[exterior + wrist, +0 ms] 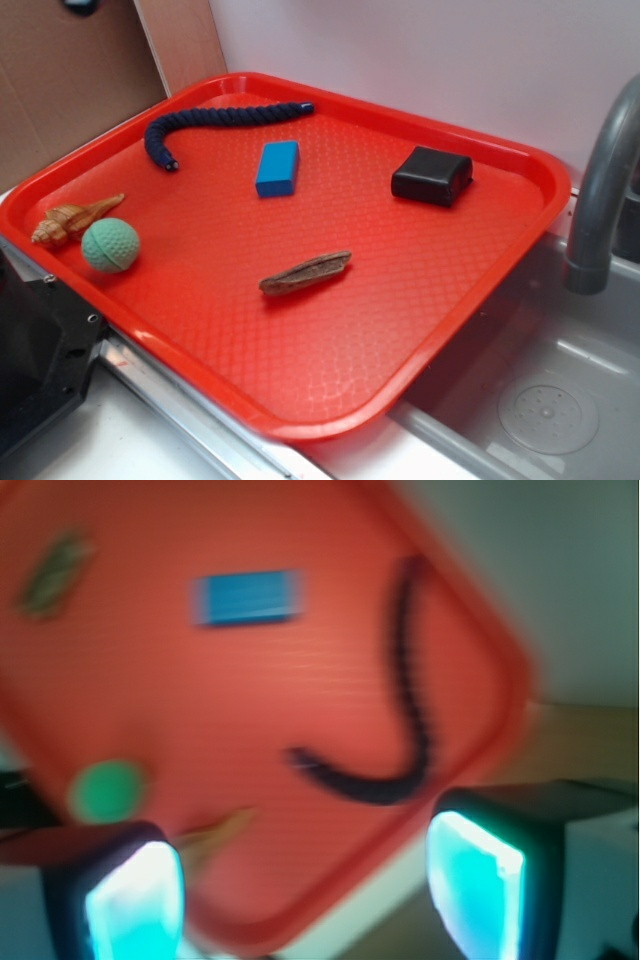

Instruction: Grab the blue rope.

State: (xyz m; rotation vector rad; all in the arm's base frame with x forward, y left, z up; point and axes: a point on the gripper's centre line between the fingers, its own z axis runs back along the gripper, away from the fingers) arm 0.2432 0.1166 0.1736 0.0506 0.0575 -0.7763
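The blue rope is long and curved, and both its ends are spread apart. I need to grab the rope with my gripper by its middle part (pixel 197 118) next.
The blue rope (pixel 215 122), a dark navy twisted cord, lies curved at the far left of the red tray (pixel 330 330). In the blurred wrist view the blue rope (pixel 405 720) runs in a hook shape ahead of my gripper (pixel 305 890). The gripper hangs high above the tray's corner, open, with nothing between its glowing cyan pads (pixel 475 880). Only a fingertip of the gripper appears at the top left edge of the exterior view.
On the tray lie a bright blue block (pixel 278 168), a black box (pixel 432 175), a brown wood piece (pixel 306 272), a green ball (pixel 110 245) and a seashell (pixel 72 220). A grey sink (pixel 540 410) with a faucet (pixel 598 190) sits to the right.
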